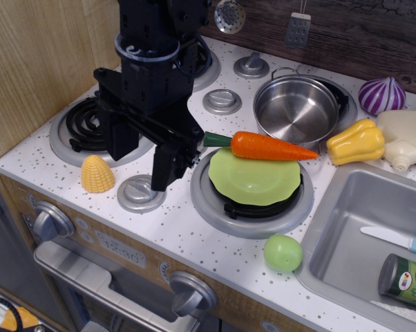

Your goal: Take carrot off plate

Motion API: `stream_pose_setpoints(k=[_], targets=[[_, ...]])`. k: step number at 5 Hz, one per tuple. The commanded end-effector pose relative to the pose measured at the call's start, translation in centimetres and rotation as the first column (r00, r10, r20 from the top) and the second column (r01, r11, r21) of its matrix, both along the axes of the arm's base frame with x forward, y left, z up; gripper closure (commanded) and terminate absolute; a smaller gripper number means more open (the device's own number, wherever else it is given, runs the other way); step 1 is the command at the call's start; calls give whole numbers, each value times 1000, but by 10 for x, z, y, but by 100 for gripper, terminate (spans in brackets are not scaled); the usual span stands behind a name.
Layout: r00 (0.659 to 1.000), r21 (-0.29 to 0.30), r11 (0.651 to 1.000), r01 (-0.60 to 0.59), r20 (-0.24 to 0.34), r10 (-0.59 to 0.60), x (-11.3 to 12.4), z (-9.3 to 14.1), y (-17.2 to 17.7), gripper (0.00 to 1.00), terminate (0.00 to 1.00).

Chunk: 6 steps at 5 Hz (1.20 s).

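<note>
The carrot has to come off the plate (253, 181), so my gripper will next grab the carrot by its thick end (241, 144) beside the green stub.
The orange carrot (270, 146) lies across the far rim of the lime-green plate (253, 181), with its dark green stub pointing left and its tip pointing right. The plate sits on the front right burner. My black gripper (142, 156) hangs to the left of the plate, above the stove top between the two front burners. Its two fingers (164, 166) are spread apart and hold nothing. The nearer finger is a short way from the carrot's green stub and does not touch it.
A steel pot (296, 107) stands just behind the carrot. A yellow pepper (355, 142), a white bottle (405, 138) and a purple onion (382, 95) are at the right. Corn (97, 174) sits front left, a green ball (282, 252) front. The sink (346, 228) is at the right.
</note>
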<state>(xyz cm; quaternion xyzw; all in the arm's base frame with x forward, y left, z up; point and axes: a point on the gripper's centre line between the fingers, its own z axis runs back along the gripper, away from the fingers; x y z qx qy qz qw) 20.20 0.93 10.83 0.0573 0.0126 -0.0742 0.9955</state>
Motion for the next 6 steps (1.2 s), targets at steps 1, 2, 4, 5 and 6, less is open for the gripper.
stream_pose_setpoints(k=[1, 2, 4, 5, 6], targets=[[1000, 0, 1000, 0, 0, 0, 0, 0, 0, 0, 0], [977, 78, 977, 199, 67, -205, 12, 9, -10, 0, 0], [832, 154, 837, 524, 115, -542, 73, 16, -17, 0, 0], [755, 185, 759, 624, 106, -647, 101, 0, -22, 0, 0], [707, 189, 712, 676, 107, -699, 120, -13, -17, 0, 0]])
